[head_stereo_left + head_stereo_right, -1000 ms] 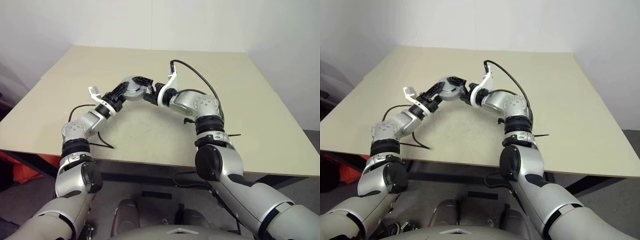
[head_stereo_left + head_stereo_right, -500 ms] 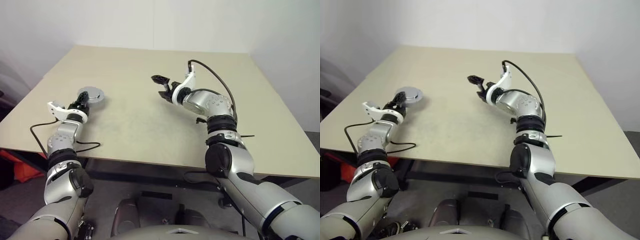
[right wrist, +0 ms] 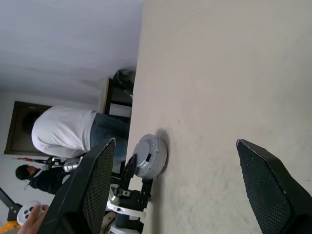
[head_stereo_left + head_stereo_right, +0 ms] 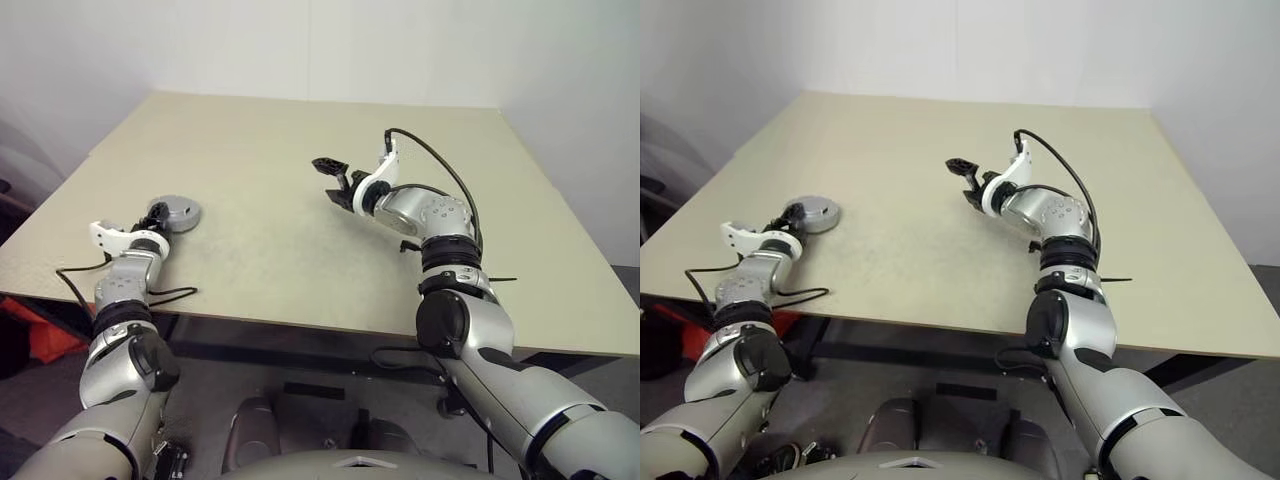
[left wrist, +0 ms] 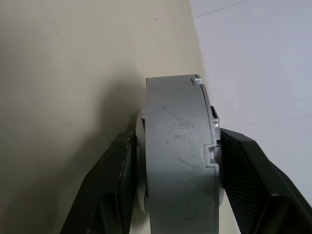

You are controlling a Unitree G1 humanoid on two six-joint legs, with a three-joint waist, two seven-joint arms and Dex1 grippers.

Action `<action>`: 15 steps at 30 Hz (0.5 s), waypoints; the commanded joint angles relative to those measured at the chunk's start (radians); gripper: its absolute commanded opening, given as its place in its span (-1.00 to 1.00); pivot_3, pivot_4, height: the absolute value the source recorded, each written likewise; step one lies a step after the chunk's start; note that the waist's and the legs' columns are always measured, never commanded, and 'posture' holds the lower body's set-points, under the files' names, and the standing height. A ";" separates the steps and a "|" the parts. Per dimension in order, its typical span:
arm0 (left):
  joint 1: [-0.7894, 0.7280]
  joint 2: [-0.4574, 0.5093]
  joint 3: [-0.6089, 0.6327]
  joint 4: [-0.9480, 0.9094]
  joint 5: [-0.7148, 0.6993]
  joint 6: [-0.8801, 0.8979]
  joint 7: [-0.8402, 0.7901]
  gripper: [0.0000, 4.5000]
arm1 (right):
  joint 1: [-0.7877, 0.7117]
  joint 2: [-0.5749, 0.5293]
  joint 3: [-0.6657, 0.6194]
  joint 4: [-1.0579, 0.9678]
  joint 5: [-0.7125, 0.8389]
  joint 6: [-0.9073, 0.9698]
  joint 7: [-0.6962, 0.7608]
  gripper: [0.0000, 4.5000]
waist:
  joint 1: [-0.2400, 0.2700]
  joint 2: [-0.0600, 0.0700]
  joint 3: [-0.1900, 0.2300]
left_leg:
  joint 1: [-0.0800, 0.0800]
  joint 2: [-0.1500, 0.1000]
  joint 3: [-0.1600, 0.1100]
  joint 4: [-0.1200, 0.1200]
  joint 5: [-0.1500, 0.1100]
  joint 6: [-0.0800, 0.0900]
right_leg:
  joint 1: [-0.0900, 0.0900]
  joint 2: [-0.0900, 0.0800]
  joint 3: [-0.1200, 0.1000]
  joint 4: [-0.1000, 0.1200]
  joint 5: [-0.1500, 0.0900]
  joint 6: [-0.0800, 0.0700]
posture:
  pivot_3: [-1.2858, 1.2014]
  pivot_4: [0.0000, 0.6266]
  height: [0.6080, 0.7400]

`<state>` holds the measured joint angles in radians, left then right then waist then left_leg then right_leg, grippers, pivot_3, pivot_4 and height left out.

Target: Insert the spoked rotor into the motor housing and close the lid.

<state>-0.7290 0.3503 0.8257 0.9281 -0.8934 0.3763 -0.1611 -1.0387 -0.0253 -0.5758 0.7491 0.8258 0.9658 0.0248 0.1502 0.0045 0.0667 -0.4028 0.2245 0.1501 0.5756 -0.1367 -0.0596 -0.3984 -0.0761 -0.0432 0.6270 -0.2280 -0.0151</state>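
Observation:
The lower side of the motor housing sits low over the beige table, so the motor housing would lie there. The robot's left gripper is ready to release and should open now.
A squat round grey disc (image 4: 180,211), the motor housing seen from its pale closed side, sits low at the table's left edge. My left gripper (image 4: 159,214) is shut on it. In the left wrist view its black fingers (image 5: 119,165) clamp the disc (image 5: 178,161) across its two flat faces. No copper windings show, and I cannot tell the lid apart from the housing. The spoked rotor is hidden. My right gripper (image 4: 335,181) hangs open and empty above the middle of the table. In the right wrist view the disc (image 3: 150,155) lies well beyond it.
The beige table (image 4: 300,240) stretches wide between and behind the arms. A black cable (image 4: 172,293) loops from my left forearm over the table's near edge. Beyond the table's left side stands a person (image 3: 63,131), and another hand (image 3: 30,214) holds a controller.
The grippers were together at the table's middle with the disc between them. My left arm has carried the disc left and down, while my right gripper has drawn off to the right, open.

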 commanded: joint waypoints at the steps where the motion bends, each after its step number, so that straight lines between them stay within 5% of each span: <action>1: -0.026 0.042 0.003 -0.007 0.012 -0.028 0.009 0.01 | -0.007 0.003 0.007 -0.042 0.011 -0.004 0.005 0.98 | -0.002 0.000 0.000 | 0.000 0.000 0.000 0.000 0.000 0.000 | 0.000 0.000 0.000 0.000 0.000 0.000 | 0.03 -1.00 1.00; 8: 0.023 0.083 -0.015 -0.051 0.019 0.072 0.030 0.96 | -0.022 0.004 0.014 -0.023 0.004 -0.006 0.007 1.00 | -0.002 0.000 0.000 | 0.001 0.000 0.000 0.000 0.002 -0.003 | 0.000 0.000 0.000 0.002 0.000 -0.001 | 0.03 -1.00 1.00; 15: 0.131 0.182 0.018 -0.145 0.018 0.139 0.085 0.98 | -0.038 -0.006 0.031 0.026 -0.017 -0.010 0.023 1.00 | -0.032 0.000 0.000 | 0.007 0.000 0.001 0.000 0.002 -0.003 | -0.001 0.000 0.003 0.008 -0.001 -0.002 | 0.03 -1.00 1.00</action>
<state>-0.6201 0.4807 0.8079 0.8274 -0.8818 0.5222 -0.1062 -1.0400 -0.0196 -0.5530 0.7757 0.8093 0.9636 0.0312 0.1178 0.0043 0.0666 -0.3946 0.2250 0.1518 0.5754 -0.1347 -0.0631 -0.3991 -0.0755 -0.0391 0.6364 -0.2290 -0.0176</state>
